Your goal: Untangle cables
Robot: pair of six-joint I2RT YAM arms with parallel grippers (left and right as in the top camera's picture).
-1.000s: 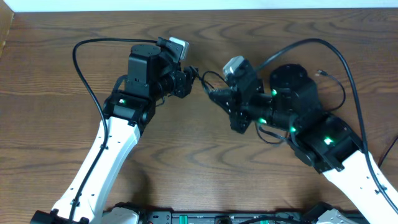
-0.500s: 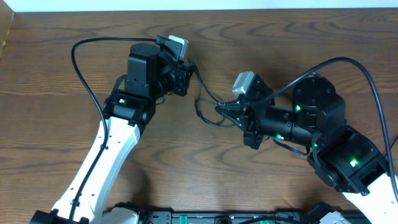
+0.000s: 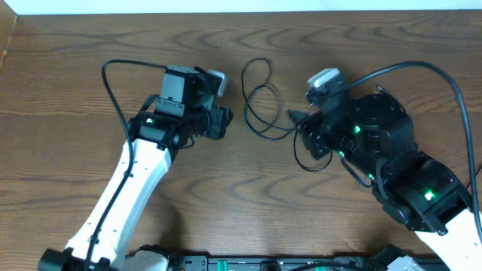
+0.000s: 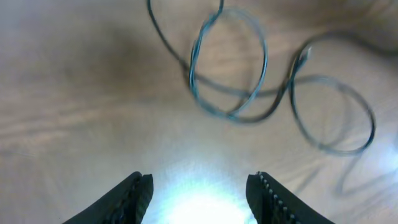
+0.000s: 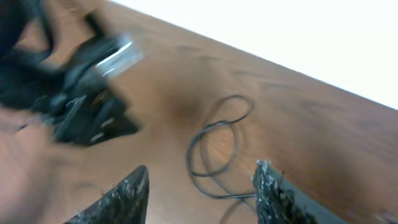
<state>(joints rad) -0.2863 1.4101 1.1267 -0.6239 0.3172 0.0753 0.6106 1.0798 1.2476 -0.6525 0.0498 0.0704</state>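
Observation:
The cable should be grabbed next by my left gripper at the loop's near side where parts of the cable overlap point(image 3: 260, 131) point(image 4: 232, 116). The plug tip then stays free to untangle.
A thin black cable point(image 3: 262, 90) lies in loose loops on the wooden table point(image 3: 68, 45), between my two grippers. My left gripper point(image 3: 224, 120) hovers just left of it, open and empty. In the left wrist view the cable point(image 4: 230, 116) forms two linked loops ahead of the left gripper point(image 4: 199, 186), with a pale plug tip point(image 4: 305, 55). My right gripper point(image 3: 295, 120) sits at the loops' right side, open. In the right wrist view the cable point(image 5: 190, 152) runs between the spread fingers of the right gripper point(image 5: 202, 186) and passes by the right finger; nothing is gripped.
Thick black arm cables arch over the table on the left point(image 3: 105, 83) and right point(image 3: 452, 90). The table's far edge meets a white strip point(image 3: 226, 6). The left arm's gripper point(image 5: 87, 93) shows blurred in the right wrist view.
Both grippers have opened and the cable has dropped onto the table in loops. The left gripper pulled back toward the near side; the right gripper drew away to the right.

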